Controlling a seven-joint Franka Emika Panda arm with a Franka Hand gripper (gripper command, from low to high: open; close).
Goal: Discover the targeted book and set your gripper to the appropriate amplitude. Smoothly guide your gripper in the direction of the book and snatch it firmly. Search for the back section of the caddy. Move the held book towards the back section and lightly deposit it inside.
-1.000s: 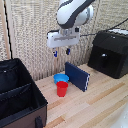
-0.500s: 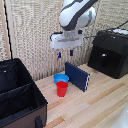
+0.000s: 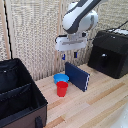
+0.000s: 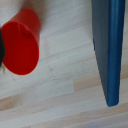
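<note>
The upright navy book has both flat covers exposed, so I should next grab it across its top edge point(image 3: 78, 67).
The dark navy book point(image 3: 77, 75) stands on its edge on the wooden table, near the middle of the exterior view. It also shows in the wrist view point(image 4: 108, 47) as a long blue edge. My gripper point(image 3: 70, 54) hangs above the book's far end, apart from it, fingers pointing down and spread, holding nothing. The black caddy point(image 3: 20, 98) sits at the exterior view's left, with inner dividers. Its back section point(image 3: 9, 75) runs along the far wall. A dark fingertip shows at the left edge of the wrist view.
A red cup point(image 3: 62, 88) stands beside the book, also in the wrist view point(image 4: 21, 43). A blue bowl point(image 3: 61, 78) lies behind the cup. A black hard-cased appliance point(image 3: 111, 53) with a cable stands at the exterior view's right. A slatted wall is behind.
The arm has shifted slightly toward the exterior view's right and lowered a little over the book. The book, cup and caddy have not moved.
</note>
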